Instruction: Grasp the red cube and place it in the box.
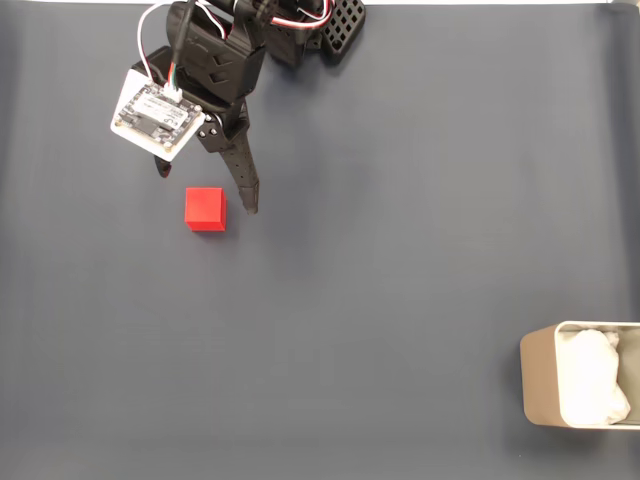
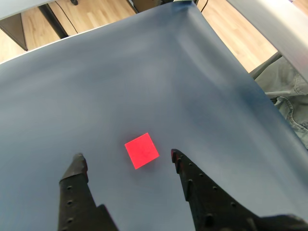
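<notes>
The red cube (image 1: 205, 208) needs to go into the beige box, so my gripper should next pick the cube up by its opposite sides.
The small red cube (image 1: 205, 208) lies on the dark blue mat in the upper left of the fixed view. My gripper (image 1: 205, 189) hangs open over it, one black finger tip to the cube's right and the other up and to its left. In the wrist view the cube (image 2: 141, 150) sits just ahead of the gap between the two black fingers (image 2: 192, 185), which touch nothing, and the gripper (image 2: 126, 156) holds nothing. The beige box (image 1: 535, 385) with white padding (image 1: 595, 385) stands at the lower right edge of the fixed view, far from the cube.
The arm's base and a black grid-like part (image 1: 340, 30) sit at the top of the fixed view. In the wrist view the mat (image 2: 144, 72) ends at a wooden floor (image 2: 96, 14), with a grey rail (image 2: 269, 24) and cloth (image 2: 288, 91) on the right.
</notes>
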